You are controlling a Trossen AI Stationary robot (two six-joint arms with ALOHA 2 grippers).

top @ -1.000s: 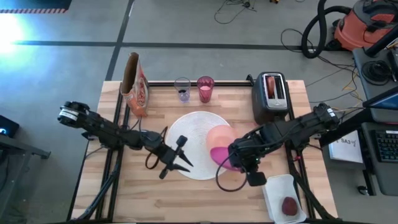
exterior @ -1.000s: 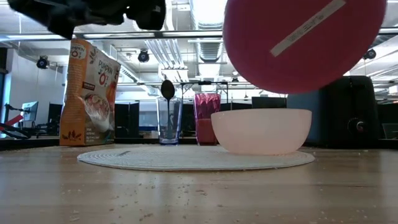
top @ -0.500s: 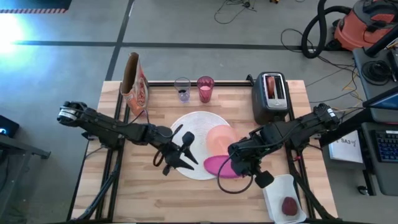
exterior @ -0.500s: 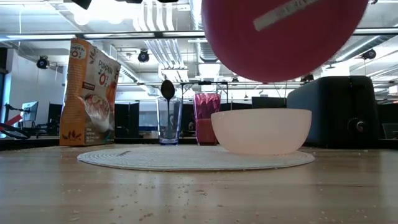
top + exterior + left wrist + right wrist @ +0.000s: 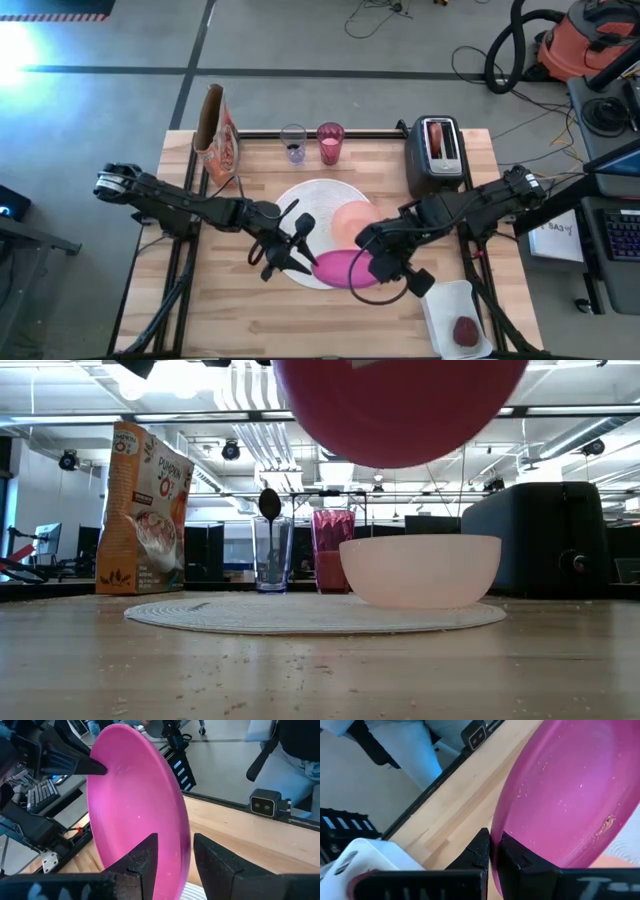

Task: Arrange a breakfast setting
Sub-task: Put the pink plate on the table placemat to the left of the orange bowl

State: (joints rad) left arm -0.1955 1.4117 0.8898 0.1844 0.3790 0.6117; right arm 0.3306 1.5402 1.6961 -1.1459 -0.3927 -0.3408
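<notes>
My left gripper is going to grab the magenta plate by its rim (image 5: 182, 845) next, to set it on the white disc (image 5: 192, 892).
A magenta plate (image 5: 338, 268) hangs tilted over the near edge of the big white round disc (image 5: 312, 205). My right gripper (image 5: 374, 266) is shut on it. My left gripper (image 5: 300, 255) is open at the plate's left side. In the left wrist view its fingers (image 5: 145, 862) stand on either side of the plate's rim (image 5: 183, 840). A translucent pink bowl (image 5: 352, 218) rests by its base on the disc. The pink tumbler (image 5: 330, 143) stands at the far edge, beside a clear glass (image 5: 293, 143) holding the spoon (image 5: 270, 505). My right gripper pinches the plate's rim (image 5: 495, 832) on its right side between its two fingers. It comes from the table's right, slanting down. The plate is lifted clear of the disc and tilted. My left gripper straddles the opposite rim; whether it touches, I cannot tell.
A cereal bag (image 5: 218, 135) stands at the far left. A black toaster (image 5: 438, 160) with bread (image 5: 438, 134) in its slot stands at the far right. A white tray (image 5: 445, 312) with a dark-red fruit (image 5: 466, 331) sits at the near right corner.
My right gripper has rolled its wrist and carried the plate toward the table's left, so the plate has tipped and now reaches farther over the disc. My left gripper has risen and turned toward the plate, and its fingers now stand around the rim.
</notes>
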